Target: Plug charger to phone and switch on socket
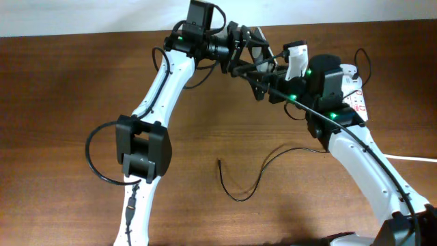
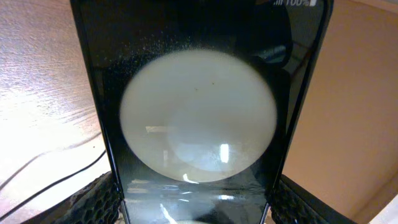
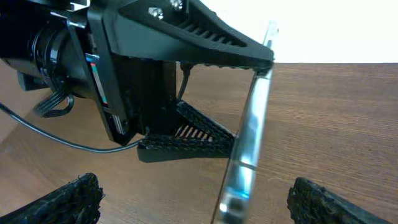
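Next, my right gripper grabs the phone edge-on, fingers across screen and back, leaving its far end free for my left gripper to retake for plugging.
My left gripper (image 1: 249, 58) is shut on the phone (image 1: 257, 42) and holds it up off the table at the back centre. In the left wrist view the phone (image 2: 199, 118) fills the frame between the fingers (image 2: 196, 200), with a big white round reflection on its screen. In the right wrist view the phone (image 3: 249, 143) is edge-on between my right gripper's (image 3: 199, 199) open, empty fingers. The charger's thin black cable (image 1: 239, 191) lies loose on the table, tip toward the centre. Its white adapter (image 1: 295, 58) stands by the socket (image 1: 356, 96), which my right arm partly hides.
The socket's thick white cord (image 1: 410, 158) runs off the right edge. Both arms cross the back half of the wooden table (image 1: 54, 102). Thin black cable also shows on the wood in the left wrist view (image 2: 50, 180).
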Controlling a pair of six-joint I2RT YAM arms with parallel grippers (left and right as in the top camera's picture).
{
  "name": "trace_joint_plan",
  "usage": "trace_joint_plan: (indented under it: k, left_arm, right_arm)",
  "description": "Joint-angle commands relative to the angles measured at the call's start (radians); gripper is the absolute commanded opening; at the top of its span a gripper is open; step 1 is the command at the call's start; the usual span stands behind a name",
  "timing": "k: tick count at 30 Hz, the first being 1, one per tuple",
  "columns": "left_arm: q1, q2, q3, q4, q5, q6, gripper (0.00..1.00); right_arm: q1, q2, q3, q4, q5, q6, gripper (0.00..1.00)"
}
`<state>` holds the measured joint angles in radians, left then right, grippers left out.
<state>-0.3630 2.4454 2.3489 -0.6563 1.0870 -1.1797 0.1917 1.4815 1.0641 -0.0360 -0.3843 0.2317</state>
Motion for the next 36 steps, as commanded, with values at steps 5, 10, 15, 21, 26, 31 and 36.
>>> trace_joint_plan:
  k: [5,10,15,21,26,31,36]
  left_arm:
    - [-0.01,-0.005,0.023,0.009,0.0,-0.04,0.0]
    - [-0.01,-0.005,0.023,0.017,0.042,-0.06,0.0]
    - [-0.01,-0.005,0.023,0.016,0.046,-0.06,0.0]
    - [-0.03,-0.005,0.023,0.016,0.043,-0.06,0.0]
    - [-0.03,-0.005,0.023,0.016,0.039,-0.06,0.0]
    - [-0.03,-0.005,0.023,0.016,0.03,-0.06,0.0]
    - [-0.03,-0.005,0.023,0.017,0.023,-0.06,0.0]
  right_arm:
    - [0.032,0.007,0.019,0.003,0.127,0.178,0.99]
    - [0.032,0.047,0.019,0.004,0.127,0.177,0.99]
    - [0.032,0.056,0.019,0.045,0.127,0.14,1.0]
    - [0.032,0.056,0.019,0.045,0.127,0.12,0.75]
    - [0.032,0.056,0.019,0.044,0.127,0.121,0.67]
    - [0.032,0.056,0.019,0.045,0.127,0.121,0.56]
    - [0.032,0.056,0.019,0.045,0.127,0.121,0.38]
